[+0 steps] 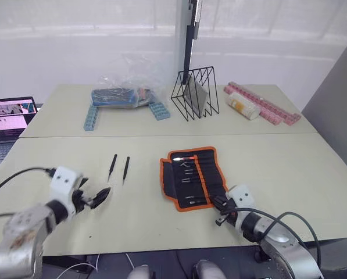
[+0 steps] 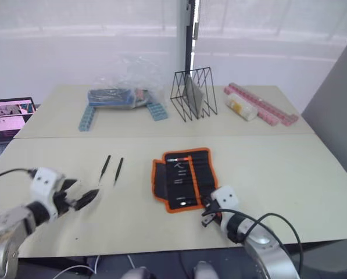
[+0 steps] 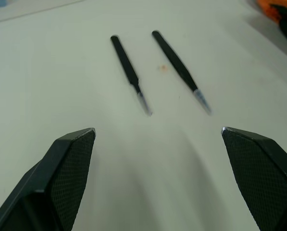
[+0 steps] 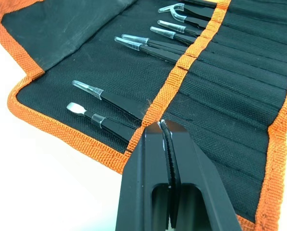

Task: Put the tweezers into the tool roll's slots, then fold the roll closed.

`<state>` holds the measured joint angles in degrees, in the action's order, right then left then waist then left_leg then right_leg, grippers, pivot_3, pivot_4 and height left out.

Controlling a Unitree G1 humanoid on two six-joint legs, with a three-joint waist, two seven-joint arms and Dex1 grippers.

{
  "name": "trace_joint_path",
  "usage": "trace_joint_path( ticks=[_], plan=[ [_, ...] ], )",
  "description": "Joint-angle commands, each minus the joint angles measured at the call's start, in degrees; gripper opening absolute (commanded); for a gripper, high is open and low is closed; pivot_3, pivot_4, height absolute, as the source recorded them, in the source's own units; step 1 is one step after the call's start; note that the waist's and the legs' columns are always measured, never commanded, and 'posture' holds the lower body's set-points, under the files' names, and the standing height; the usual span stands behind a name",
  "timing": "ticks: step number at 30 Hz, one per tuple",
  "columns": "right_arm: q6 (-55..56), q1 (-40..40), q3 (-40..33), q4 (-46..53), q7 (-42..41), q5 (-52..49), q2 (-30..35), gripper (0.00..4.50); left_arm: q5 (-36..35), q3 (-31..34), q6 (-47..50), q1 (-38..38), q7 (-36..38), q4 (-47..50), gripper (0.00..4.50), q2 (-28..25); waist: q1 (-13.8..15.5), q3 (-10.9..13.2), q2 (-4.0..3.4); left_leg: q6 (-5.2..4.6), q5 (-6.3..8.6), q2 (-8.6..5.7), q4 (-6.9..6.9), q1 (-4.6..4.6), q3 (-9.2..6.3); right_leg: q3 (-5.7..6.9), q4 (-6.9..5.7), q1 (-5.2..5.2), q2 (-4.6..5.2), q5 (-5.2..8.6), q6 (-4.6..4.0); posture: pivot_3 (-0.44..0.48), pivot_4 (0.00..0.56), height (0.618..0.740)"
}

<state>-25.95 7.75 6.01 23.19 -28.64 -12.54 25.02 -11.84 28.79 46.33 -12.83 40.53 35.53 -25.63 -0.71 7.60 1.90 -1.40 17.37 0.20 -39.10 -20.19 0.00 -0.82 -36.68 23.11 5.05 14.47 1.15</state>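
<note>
The blunt end (image 1: 115, 155) of the black tweezer has to stay free to slide into the roll's slot. My left gripper should grip the tweezer close behind its capped tip (image 1: 110, 174) next.
The tool roll (image 1: 193, 177) lies open on the table, black with orange edging. Several tweezers with clear tip caps sit in its slots (image 4: 148, 45). Two loose black tweezers (image 1: 112, 167) (image 1: 126, 170) lie side by side to the left of the roll. My left gripper (image 1: 100, 196) is open, just short of their tips, and in the left wrist view both tweezers (image 3: 129, 70) (image 3: 179, 67) lie beyond its spread fingers. My right gripper (image 4: 163, 126) is shut with nothing in it, its tip at the roll's orange middle band, at the roll's near right corner (image 1: 219, 204).
At the back of the table stand a clear plastic bag of blue items (image 1: 124, 93), a black wire rack (image 1: 195, 93), and pink strips with a small bottle (image 1: 260, 104). A laptop (image 1: 7, 116) sits off the table's left side. A seam crosses the table (image 1: 161, 137).
</note>
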Motion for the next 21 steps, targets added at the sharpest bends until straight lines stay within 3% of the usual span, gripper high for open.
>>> trace_joint_path(
  ticks=[1, 11, 21],
  plan=[
    [-0.87, 0.76, 0.71, -3.61, -1.30, 0.54, 0.95, 0.00, -2.70, 3.90, -1.83, -6.12, -3.26, 8.05, 4.47, 3.80, 0.03, -0.03, 0.05, 0.01, 0.00, 0.00, 0.01, 0.00, 0.00, 0.00, 0.01, -0.01, 0.05, 0.00, 0.00, 0.000, 0.150, 0.724],
    [-0.04, 0.51, 0.57, -4.77, -3.25, 0.67, 1.80, 0.00, -5.42, 4.49, -7.76, -21.90, -10.53, 14.29, 4.47, 15.43, 0.21, -0.17, 0.26, 0.00, 0.00, -0.01, 0.02, -0.02, 0.00, 0.08, 0.27, -0.11, 0.01, 0.03, -0.01, 0.000, 0.150, 0.724],
    [0.38, 0.24, 0.68, -5.64, -3.29, 0.90, 1.31, 0.00, -6.24, 1.03, -9.00, -20.60, -14.24, 11.90, 4.47, 13.57, 0.34, -0.16, 0.26, 0.00, 0.00, 0.22, 0.04, -0.02, 0.01, 0.11, 0.65, -0.24, -0.62, 0.04, -0.04, 0.000, 0.150, 0.724]
  ],
)
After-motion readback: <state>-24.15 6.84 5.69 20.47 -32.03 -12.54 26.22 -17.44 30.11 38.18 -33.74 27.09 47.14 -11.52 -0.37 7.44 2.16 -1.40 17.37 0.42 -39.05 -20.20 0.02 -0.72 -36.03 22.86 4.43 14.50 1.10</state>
